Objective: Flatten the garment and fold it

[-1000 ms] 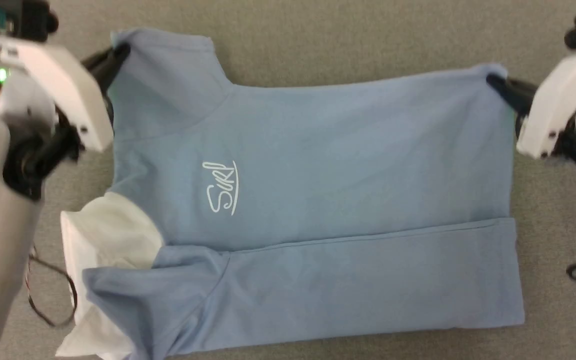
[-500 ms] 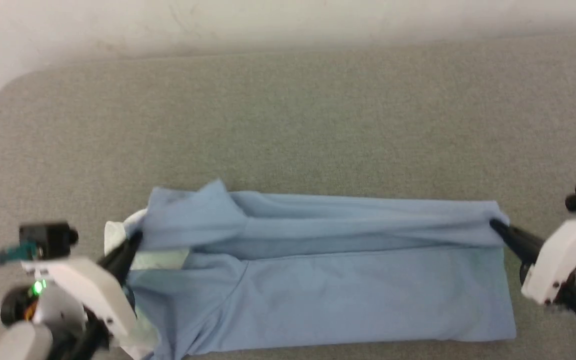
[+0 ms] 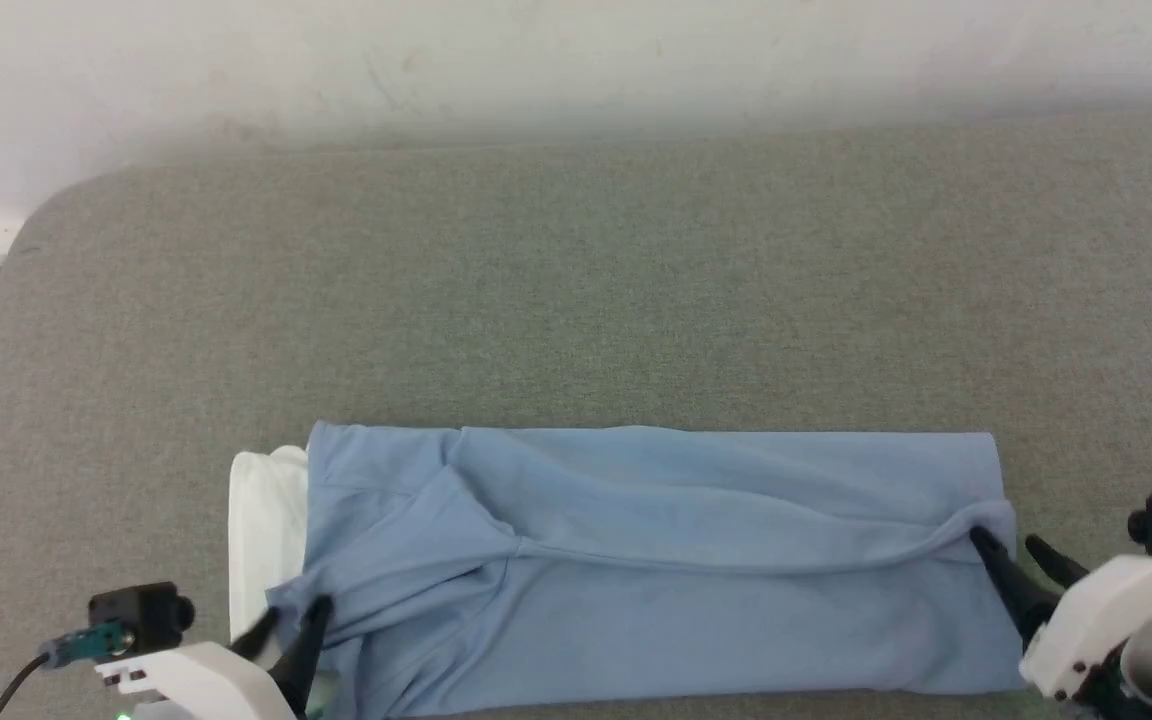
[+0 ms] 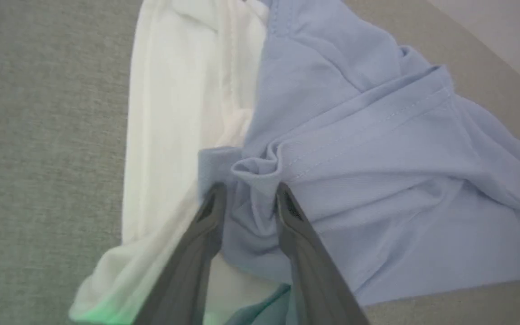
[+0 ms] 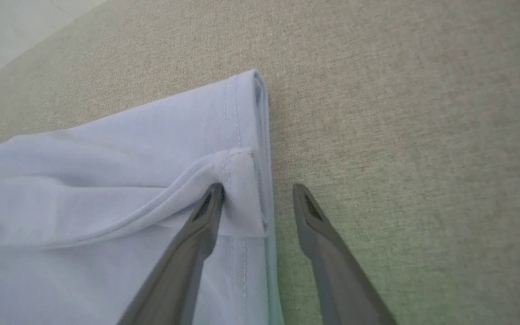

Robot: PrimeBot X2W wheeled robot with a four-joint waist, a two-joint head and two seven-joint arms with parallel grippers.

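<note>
I need to smooth out the shirt's folded strip [image 3: 704, 612], so next I need to grab the shirt by its folded-over hem corner [image 3: 986, 518] with my right gripper.
The garment [image 3: 656, 560], a light blue shirt, lies folded into a long strip near the table's front edge, its white collar [image 3: 266, 520] poking out at the left end. My left gripper [image 3: 288, 625] is open at that end. In the left wrist view its jaws [image 4: 249, 189] stand apart, with a crumpled fold of the garment [image 4: 377, 158] loose between them, beside the collar [image 4: 174, 113]. My right gripper [image 3: 1008, 545] is open at the right end. In the right wrist view the gripper [image 5: 257, 187] straddles the folded-over corner of the garment [image 5: 106, 180].
The grey fabric-covered table [image 3: 576, 300] stretches away beyond the garment to a pale wall [image 3: 576, 60]. Its far left corner [image 3: 31, 230] is rounded. A black cable [image 3: 16, 685] trails from the left wrist camera.
The head camera has tilted. Both grippers carried the garment's far edge over toward the near edge, making a narrower strip, then both opened and let go of the cloth.
</note>
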